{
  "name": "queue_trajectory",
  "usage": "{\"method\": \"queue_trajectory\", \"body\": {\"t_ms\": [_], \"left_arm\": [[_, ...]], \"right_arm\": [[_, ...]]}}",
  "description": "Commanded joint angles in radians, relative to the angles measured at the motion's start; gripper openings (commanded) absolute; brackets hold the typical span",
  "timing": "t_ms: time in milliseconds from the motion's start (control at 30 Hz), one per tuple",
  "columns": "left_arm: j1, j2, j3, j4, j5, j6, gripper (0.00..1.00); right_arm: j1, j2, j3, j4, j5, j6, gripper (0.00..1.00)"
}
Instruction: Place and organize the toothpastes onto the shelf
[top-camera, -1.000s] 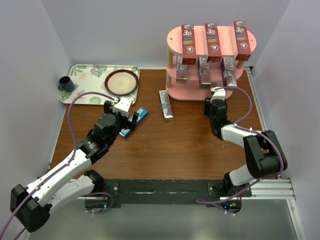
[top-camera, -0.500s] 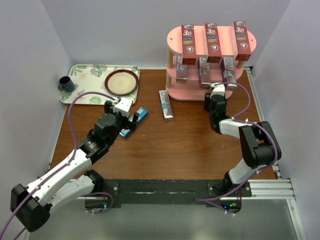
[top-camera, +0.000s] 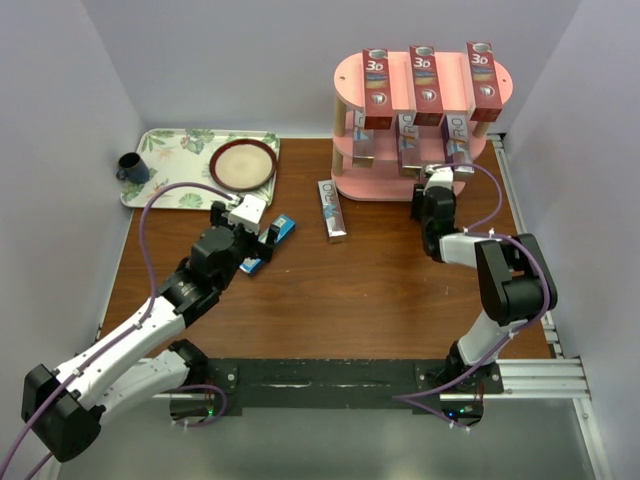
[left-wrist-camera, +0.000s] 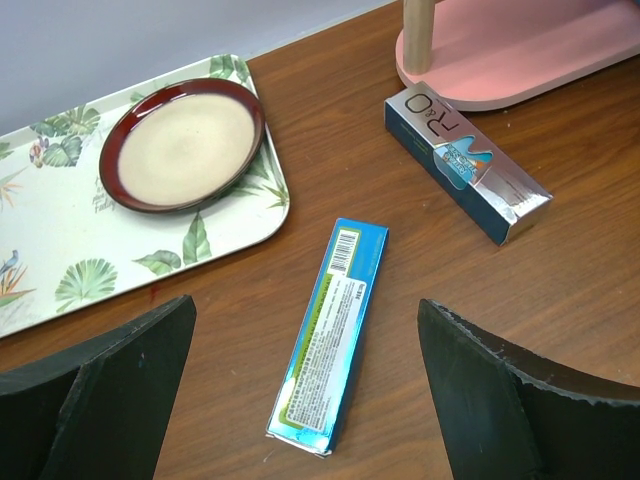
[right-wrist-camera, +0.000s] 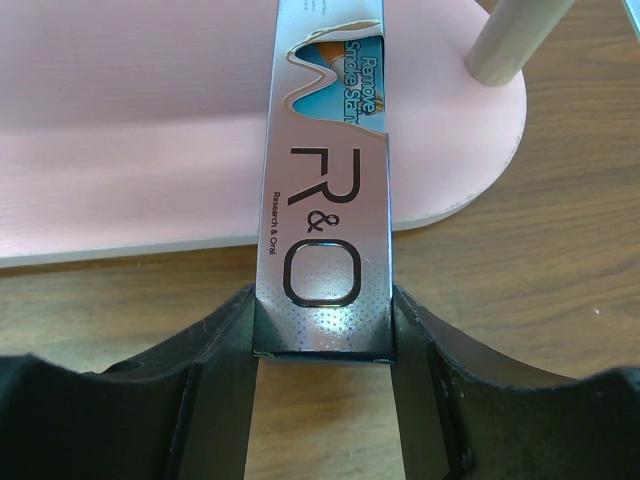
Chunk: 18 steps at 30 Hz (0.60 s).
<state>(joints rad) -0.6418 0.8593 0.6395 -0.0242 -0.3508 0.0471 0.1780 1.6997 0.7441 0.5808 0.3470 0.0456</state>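
The far end of the carton is over the flat bottom board, so the carton would stay there. The robot's right gripper needs to let go of the carton.
The pink shelf (top-camera: 347, 78) stands at the back right, with three red cartons (top-camera: 424, 85) on its top board and silver cartons (top-camera: 409, 140) on the middle tier. My right gripper (top-camera: 437, 182) is shut on a silver "R&O" carton (right-wrist-camera: 325, 220), whose far end lies over the shelf's bottom board (right-wrist-camera: 130, 150). My left gripper (top-camera: 257, 226) is open above a teal-blue carton (left-wrist-camera: 333, 335) lying on the table, one finger on either side and apart from it. Another silver carton (left-wrist-camera: 465, 165) lies on the table by the shelf's foot.
A floral tray (top-camera: 170, 160) with a red-rimmed plate (top-camera: 243, 165) sits at the back left, and a dark mug (top-camera: 132, 168) stands on its left end. A wooden shelf post (right-wrist-camera: 510, 40) stands just right of the held carton. Grey walls close in both sides.
My right gripper has pushed a little farther toward the shelf with the silver carton. My left arm has barely moved.
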Motion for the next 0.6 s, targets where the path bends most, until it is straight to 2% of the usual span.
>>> {"method": "queue_trajectory", "body": {"t_ms": [0,167,400,567], "left_arm": [[0.005,0.006,-0.011,0.041,0.006,0.022,0.98],[0.005,0.012,-0.011,0.041,0.006,0.022,0.98],[0.004,0.014,-0.009,0.041,0.006,0.020,0.98],[0.004,0.012,-0.009,0.041,0.007,0.022,0.98]], "right_arm": [[-0.012,-0.005,0.057,0.099,-0.014,0.013,0.42],[-0.017,0.005,0.064,0.096,-0.026,0.010,0.45],[-0.018,0.000,0.058,0.090,-0.040,0.004,0.64],[-0.018,-0.024,0.044,0.085,-0.034,0.004,0.70]]}}
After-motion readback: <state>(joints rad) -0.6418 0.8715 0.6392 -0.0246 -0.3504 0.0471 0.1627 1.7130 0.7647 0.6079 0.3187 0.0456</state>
